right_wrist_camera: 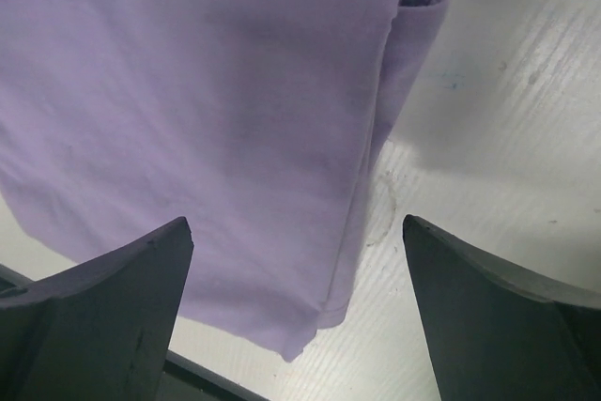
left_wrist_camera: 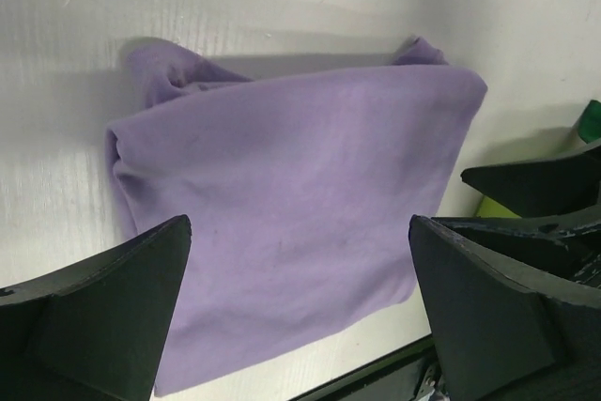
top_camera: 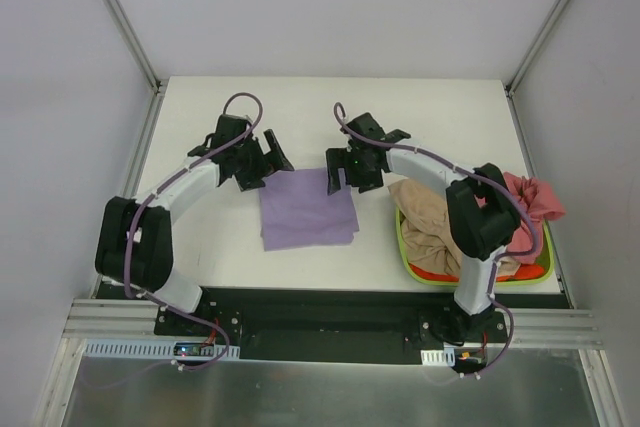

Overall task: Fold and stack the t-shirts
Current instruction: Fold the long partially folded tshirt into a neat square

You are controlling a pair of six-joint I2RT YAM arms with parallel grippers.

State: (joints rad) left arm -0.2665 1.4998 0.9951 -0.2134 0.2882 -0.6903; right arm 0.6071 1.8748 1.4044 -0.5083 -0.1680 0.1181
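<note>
My right gripper should next grab the lavender t-shirt's side edge nearest the basket, layers together, so that I can drag the t-shirt folded to the stack spot.
A lavender t-shirt [top_camera: 306, 212] lies folded into a rough square on the white table [top_camera: 330, 107], between the two arms. My left gripper [top_camera: 265, 167] hovers open over its far left corner; the left wrist view shows the cloth [left_wrist_camera: 300, 166] flat below the gripper [left_wrist_camera: 299, 227], nothing held. Above the shirt's far right corner, my right gripper [top_camera: 345, 182] is also open, and the folded edge [right_wrist_camera: 207, 91] runs under the gripper [right_wrist_camera: 296, 223]. A tan t-shirt [top_camera: 425, 212] and a pinkish-red t-shirt [top_camera: 535, 197] are heaped in the basket.
The lime-green basket [top_camera: 403, 247] stands at the table's right, next to my right arm's base, with reddish cloth [top_camera: 440, 272] low inside it. Metal frame posts [top_camera: 120, 17] rise at the table's far corners. A black rail [top_camera: 320, 307] runs along the near edge.
</note>
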